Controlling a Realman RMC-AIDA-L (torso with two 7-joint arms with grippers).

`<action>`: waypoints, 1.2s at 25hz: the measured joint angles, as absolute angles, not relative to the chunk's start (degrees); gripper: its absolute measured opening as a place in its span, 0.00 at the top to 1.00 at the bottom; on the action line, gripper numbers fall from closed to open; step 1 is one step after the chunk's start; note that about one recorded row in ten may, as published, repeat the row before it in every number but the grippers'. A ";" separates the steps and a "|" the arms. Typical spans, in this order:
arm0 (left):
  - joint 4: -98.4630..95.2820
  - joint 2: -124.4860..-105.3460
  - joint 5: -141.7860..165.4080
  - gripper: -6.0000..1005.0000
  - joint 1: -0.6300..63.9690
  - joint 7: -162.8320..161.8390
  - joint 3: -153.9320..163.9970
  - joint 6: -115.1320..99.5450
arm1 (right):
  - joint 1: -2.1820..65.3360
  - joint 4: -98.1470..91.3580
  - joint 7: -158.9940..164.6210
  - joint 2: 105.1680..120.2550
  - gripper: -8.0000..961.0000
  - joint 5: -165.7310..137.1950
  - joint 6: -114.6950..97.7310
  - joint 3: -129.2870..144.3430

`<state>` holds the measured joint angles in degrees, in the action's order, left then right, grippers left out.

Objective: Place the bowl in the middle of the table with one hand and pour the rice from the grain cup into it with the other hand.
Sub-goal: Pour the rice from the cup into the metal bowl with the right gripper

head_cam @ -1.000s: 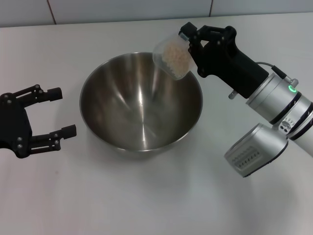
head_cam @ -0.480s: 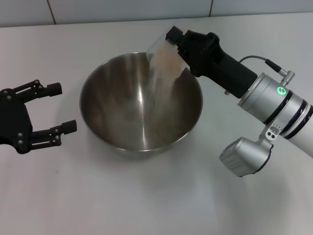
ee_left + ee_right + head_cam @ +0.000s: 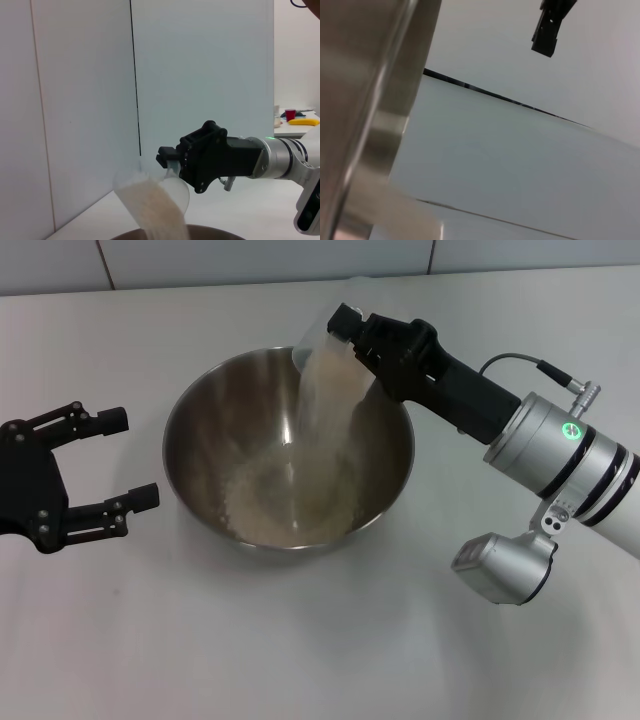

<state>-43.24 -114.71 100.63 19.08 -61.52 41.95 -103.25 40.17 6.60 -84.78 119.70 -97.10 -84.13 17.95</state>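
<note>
My right gripper should stay closed for now and rise about 1 cm before it opens, because the grain cup is tipped above the bowl and is pouring rice.
The steel bowl [image 3: 186, 400] stands mid-table. My right gripper [image 3: 345, 328] is shut on the clear grain cup [image 3: 316, 340], tipped mouth-down over the bowl's far rim. Rice [image 3: 322, 410] falls from it in a stream, and a pale heap of grains [image 3: 262, 512] lies on the bowl's bottom. In the left wrist view the right gripper [image 3: 169, 161] holds the tilted cup [image 3: 175, 192], with rice [image 3: 157, 212] running down toward the bowl's rim [image 3: 215, 231]. Left of the bowl, apart from it, my left gripper [image 3: 132, 458] is open and holds nothing. The right wrist view shows the bowl's outer wall [image 3: 365, 100] close up.
The white table [image 3: 300, 650] spreads around the bowl. A pale wall with a dark seam [image 3: 135, 75] backs the table. A black gripper finger [image 3: 551, 22] shows far off in the right wrist view.
The right gripper has tipped the cup further and shifted slightly left. Rice now pours in a full stream, and grains have gathered in the bowl. The left gripper has hardly moved.
</note>
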 joint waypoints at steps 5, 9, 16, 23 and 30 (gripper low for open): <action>-43.24 -114.73 100.64 0.17 19.19 -61.50 41.92 -103.08 | 40.17 6.57 -85.27 119.71 0.93 -97.74 -84.10 18.01; -43.24 -114.73 100.64 0.17 19.34 -61.58 41.92 -102.97 | 40.17 6.58 -85.30 119.71 0.93 -97.80 -84.11 17.97; -43.24 -114.69 100.64 0.17 19.56 -61.44 41.92 -102.87 | 40.17 6.63 -85.79 119.71 0.92 -97.90 -83.98 17.93; -43.24 -114.57 100.64 0.17 19.68 -61.43 41.92 -102.83 | 40.17 6.86 -90.15 119.73 0.92 -97.91 -83.81 17.66; -43.24 -114.43 100.64 0.17 19.69 -61.36 41.77 -102.83 | 40.46 6.57 -97.14 119.80 0.92 -97.70 -85.64 17.25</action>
